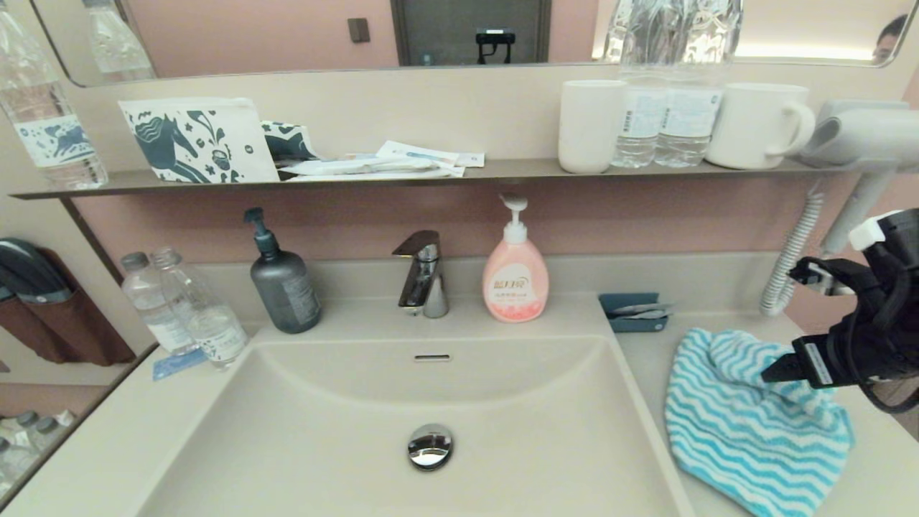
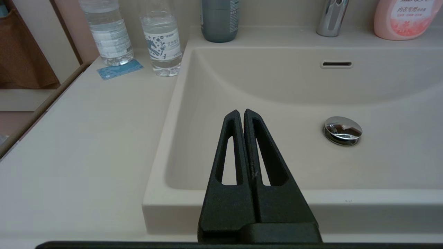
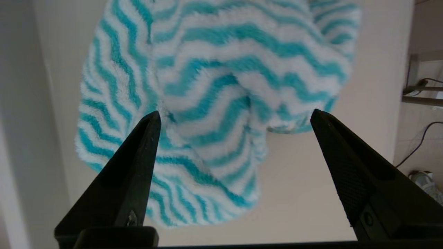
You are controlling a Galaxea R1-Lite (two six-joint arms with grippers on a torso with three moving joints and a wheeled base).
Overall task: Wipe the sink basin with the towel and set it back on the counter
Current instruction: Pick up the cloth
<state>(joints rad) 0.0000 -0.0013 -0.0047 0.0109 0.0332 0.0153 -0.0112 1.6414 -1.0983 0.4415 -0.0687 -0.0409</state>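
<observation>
I need to wipe the sink basin (image 1: 323,431) with the striped towel (image 1: 739,424), so my right gripper should grab the towel by its bunched middle folds next.
The turquoise-and-white striped towel (image 1: 739,424) lies crumpled on the beige counter (image 1: 883,474), right of the sink basin (image 1: 323,431). My right gripper (image 1: 780,323) hovers over the towel's far right part, open. In the right wrist view the towel (image 3: 214,86) spreads beneath and beyond the right gripper (image 3: 235,116), and nothing is held between its fingers. The basin holds only its chrome drain plug (image 1: 430,445) and overflow slot (image 1: 432,357). My left gripper (image 2: 241,112) is shut and empty, low by the front left rim of the basin (image 2: 380,166), and is out of the head view.
Behind the basin stand the faucet (image 1: 423,276), a pink soap bottle (image 1: 515,276) and a grey pump bottle (image 1: 283,283). Two water bottles (image 1: 183,309) are at the left. A small blue tray (image 1: 633,312) sits behind the towel. A hair dryer (image 1: 854,143) hangs above the right arm.
</observation>
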